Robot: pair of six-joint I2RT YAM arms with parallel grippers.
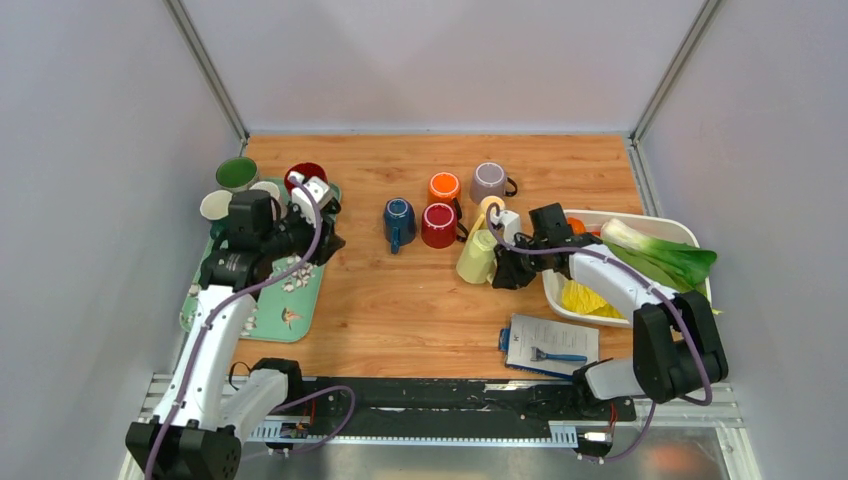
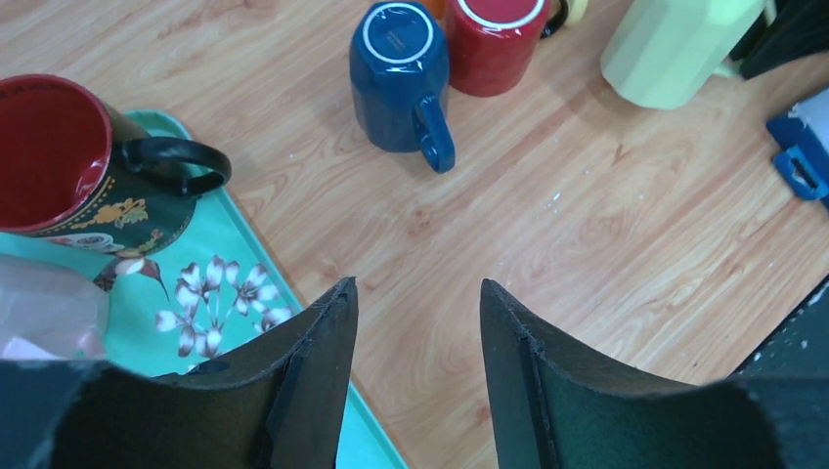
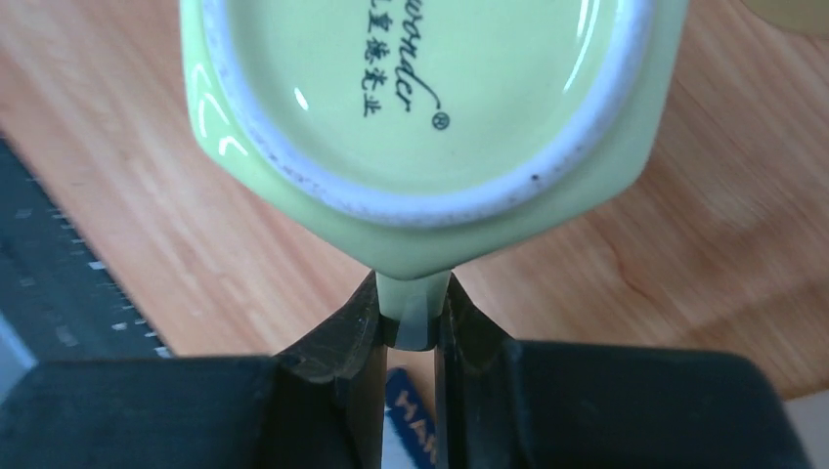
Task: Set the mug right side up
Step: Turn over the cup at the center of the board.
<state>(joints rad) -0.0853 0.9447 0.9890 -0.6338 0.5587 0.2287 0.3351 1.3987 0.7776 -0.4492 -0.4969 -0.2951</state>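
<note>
The pale green mug (image 1: 478, 257) has to be set upright, so the left gripper next needs to grab the mug's rim opposite the held handle.
The pale green mug (image 1: 478, 257) is held tilted above the table's centre right, its base facing my right wrist camera (image 3: 420, 98). My right gripper (image 1: 510, 268) is shut on the mug's handle (image 3: 414, 311), pinched between both fingers. My left gripper (image 1: 325, 240) is open and empty, hovering over the edge of the teal tray (image 2: 225, 283). In the left wrist view the green mug (image 2: 679, 49) shows at the top right.
A blue mug (image 1: 398, 222) stands upside down, with red (image 1: 438, 225), orange (image 1: 444, 187) and grey (image 1: 489, 181) mugs near it. A red-lined dark mug (image 2: 68, 161) sits on the tray. A white bin (image 1: 668, 228) of vegetables and a booklet (image 1: 552, 345) lie at right.
</note>
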